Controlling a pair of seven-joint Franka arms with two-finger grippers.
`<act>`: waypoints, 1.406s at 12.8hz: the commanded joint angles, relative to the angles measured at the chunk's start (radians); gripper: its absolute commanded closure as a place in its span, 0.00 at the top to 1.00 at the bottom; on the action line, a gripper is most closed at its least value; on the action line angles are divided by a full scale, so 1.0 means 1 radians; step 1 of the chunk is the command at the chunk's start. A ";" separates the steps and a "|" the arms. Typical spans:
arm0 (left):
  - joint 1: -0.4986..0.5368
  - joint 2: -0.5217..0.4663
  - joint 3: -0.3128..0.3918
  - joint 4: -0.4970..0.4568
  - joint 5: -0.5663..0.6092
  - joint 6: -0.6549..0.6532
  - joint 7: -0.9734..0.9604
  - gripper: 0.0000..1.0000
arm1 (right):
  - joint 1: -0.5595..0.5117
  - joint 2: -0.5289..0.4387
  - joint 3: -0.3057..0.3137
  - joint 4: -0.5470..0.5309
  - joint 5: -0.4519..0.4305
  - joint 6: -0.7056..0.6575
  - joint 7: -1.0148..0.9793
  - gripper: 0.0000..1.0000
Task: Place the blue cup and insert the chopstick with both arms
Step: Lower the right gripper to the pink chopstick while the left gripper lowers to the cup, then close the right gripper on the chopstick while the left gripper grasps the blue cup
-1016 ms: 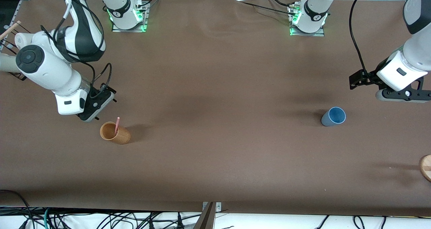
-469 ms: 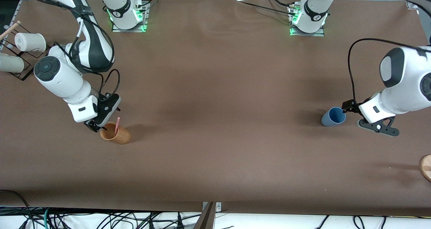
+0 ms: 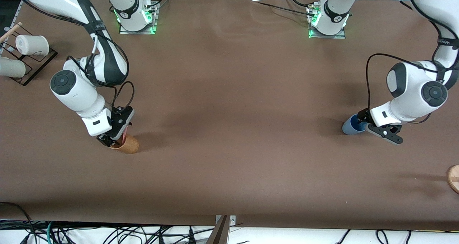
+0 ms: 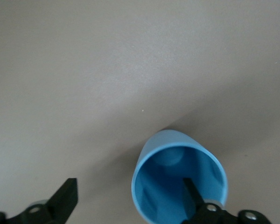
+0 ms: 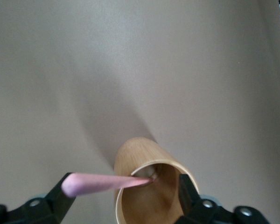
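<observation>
My left gripper should next grip the blue cup by its rim (image 4: 139,168) to place it where I can insert the chopstick.
The blue cup (image 3: 348,126) stands upright toward the left arm's end of the table. My left gripper (image 3: 360,123) is open and low at its rim. In the left wrist view one finger (image 4: 192,195) is inside the blue cup (image 4: 170,156) and the other finger (image 4: 65,199) is outside it. The pink chopstick (image 5: 102,183) leans in a tan wooden cup (image 3: 128,145) toward the right arm's end. My right gripper (image 3: 112,140) is open over that cup (image 5: 140,154). One finger (image 5: 60,198) is by the chopstick's top end and the other (image 5: 185,191) is at the cup's rim.
Two white cups (image 3: 31,45) lie on a black rack (image 3: 43,59) at the right arm's end. A round wooden piece (image 3: 454,178) shows at the table's edge at the left arm's end.
Both arms came down. The left gripper dropped to the blue cup's rim, and the right gripper moved over the wooden cup with the chopstick. The cups have not moved.
</observation>
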 commanded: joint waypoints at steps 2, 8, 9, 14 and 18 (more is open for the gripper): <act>0.019 0.037 -0.008 0.018 0.016 0.017 0.055 0.11 | -0.008 0.003 0.006 0.015 -0.016 0.006 -0.012 0.74; 0.026 0.061 -0.010 0.038 0.005 -0.013 0.081 0.00 | -0.008 -0.007 0.008 0.016 -0.016 -0.001 -0.005 0.57; 0.024 0.055 -0.013 0.044 0.005 -0.056 0.081 0.00 | -0.008 -0.009 0.008 0.016 -0.014 -0.001 -0.005 0.53; 0.016 0.039 -0.175 0.205 -0.009 -0.317 -0.071 0.00 | -0.008 -0.009 0.008 0.016 -0.014 -0.002 -0.002 0.27; -0.011 0.041 -0.411 0.225 -0.004 -0.356 -0.685 0.00 | -0.008 -0.020 0.008 0.015 -0.014 -0.005 -0.002 0.09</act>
